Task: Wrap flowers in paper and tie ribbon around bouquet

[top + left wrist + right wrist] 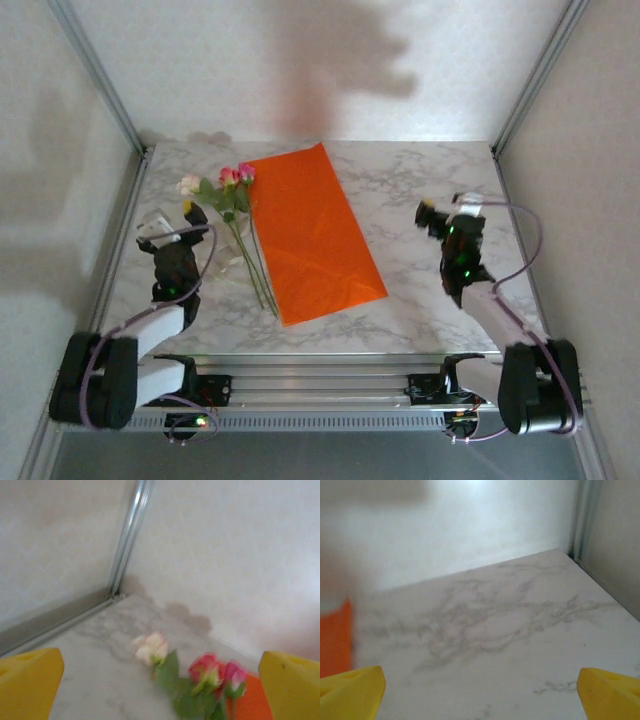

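My right gripper picks up the orange paper (312, 232) by its edge near the ends of the flower stems next, because the folded sheet still needs to be opened out.
The orange paper (312, 232) lies flat and slantwise in the middle of the marble table (420, 180). The flowers (232, 190) lie loose along its left edge, heads toward the back and thin stems running toward me. My left gripper (168, 220) hovers open just left of them. In its wrist view the cream rose (150, 649), the pink rose (206, 670) and a paper corner (252, 702) sit ahead of the wide-apart yellow fingertips (27, 680). My right gripper (445, 212) stands open to the right of the paper, over bare marble. I cannot make out the ribbon against the marble.
White walls and aluminium corner posts (100, 80) close in the table at the back and on both sides. In the right wrist view the paper (335, 640) shows at the far left and a corner post (582, 520) at the back right.
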Controlling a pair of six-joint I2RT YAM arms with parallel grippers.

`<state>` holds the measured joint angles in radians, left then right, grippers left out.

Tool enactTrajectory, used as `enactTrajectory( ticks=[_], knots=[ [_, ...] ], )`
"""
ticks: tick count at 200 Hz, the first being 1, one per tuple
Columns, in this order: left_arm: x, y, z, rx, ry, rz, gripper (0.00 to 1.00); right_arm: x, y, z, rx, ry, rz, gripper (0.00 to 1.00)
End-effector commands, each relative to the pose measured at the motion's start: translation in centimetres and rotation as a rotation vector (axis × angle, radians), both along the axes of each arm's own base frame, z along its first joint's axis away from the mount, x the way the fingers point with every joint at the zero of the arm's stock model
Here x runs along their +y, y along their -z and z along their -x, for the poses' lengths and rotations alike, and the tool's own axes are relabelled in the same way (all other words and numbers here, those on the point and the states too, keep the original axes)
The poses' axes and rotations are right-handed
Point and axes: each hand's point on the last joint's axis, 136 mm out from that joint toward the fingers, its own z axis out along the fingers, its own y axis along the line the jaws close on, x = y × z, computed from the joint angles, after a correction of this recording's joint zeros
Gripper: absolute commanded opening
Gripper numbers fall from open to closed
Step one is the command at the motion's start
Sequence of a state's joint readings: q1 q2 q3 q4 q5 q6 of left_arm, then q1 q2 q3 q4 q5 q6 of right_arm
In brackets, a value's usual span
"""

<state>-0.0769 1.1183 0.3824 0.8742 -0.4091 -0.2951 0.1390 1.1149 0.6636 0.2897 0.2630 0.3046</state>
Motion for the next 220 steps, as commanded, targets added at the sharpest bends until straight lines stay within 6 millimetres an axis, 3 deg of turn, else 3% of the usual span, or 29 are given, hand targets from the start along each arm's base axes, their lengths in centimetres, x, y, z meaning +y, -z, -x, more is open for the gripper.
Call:
enactTrajectory(
  ticks=[1,15,31,42,56,76,100,119,151,184,208,220],
  knots=[
    [1.0,0.4,0.0,0.113,-0.08,0.385,1.0,0.9,0.7,1.5,0.216,0.025,-0.312,0.98],
    [-1.4,0.3,-2.1,0.149,0.101,0.496,1.0,6.7,-0.2,0.9,0.287,-0.231,-0.282,0.99],
    [-4.5,1.5,-3.3,0.277,0.224,0.571,1.0,13.6,0.3,2.9,0.398,-0.411,0.019,0.96],
    [-6.8,2.5,-3.2,0.354,0.295,0.601,0.96,19.4,1.9,5.9,0.471,-0.617,0.213,0.89],
    [-9.0,4.4,-1.8,0.422,0.357,0.664,0.93,24.9,4.9,10.7,0.553,-0.837,0.393,0.86],
    [-10.1,7.2,1.4,0.508,0.376,0.745,0.84,29.8,9.0,17.7,0.639,-1.097,0.583,0.81],
    [-10.6,9.0,4.8,0.558,0.389,0.793,0.75,32.8,12.8,23.7,0.715,-1.289,0.728,0.77],
    [-11.3,10.3,6.8,0.581,0.419,0.842,0.66,33.8,15.1,25.7,0.743,-1.335,0.825,0.77],
    [-14.0,12.9,9.1,0.624,0.537,0.994,0.48,34.6,17.7,25.0,0.795,-1.29,0.866,0.76],
    [-16.7,16.1,11.3,0.739,0.617,1.129,0.33,36.7,19.0,24.3,0.802,-1.28,0.843,0.74],
    [-17.1,16.5,11.7,0.765,0.63,1.132,0.3,37.6,20.0,23.7,0.83,-1.269,0.812,0.7],
    [-17.7,16.5,11.8,0.758,0.655,1.161,0.27,37.8,20.4,23.2,0.85,-1.253,0.789,0.62]
  ],
)
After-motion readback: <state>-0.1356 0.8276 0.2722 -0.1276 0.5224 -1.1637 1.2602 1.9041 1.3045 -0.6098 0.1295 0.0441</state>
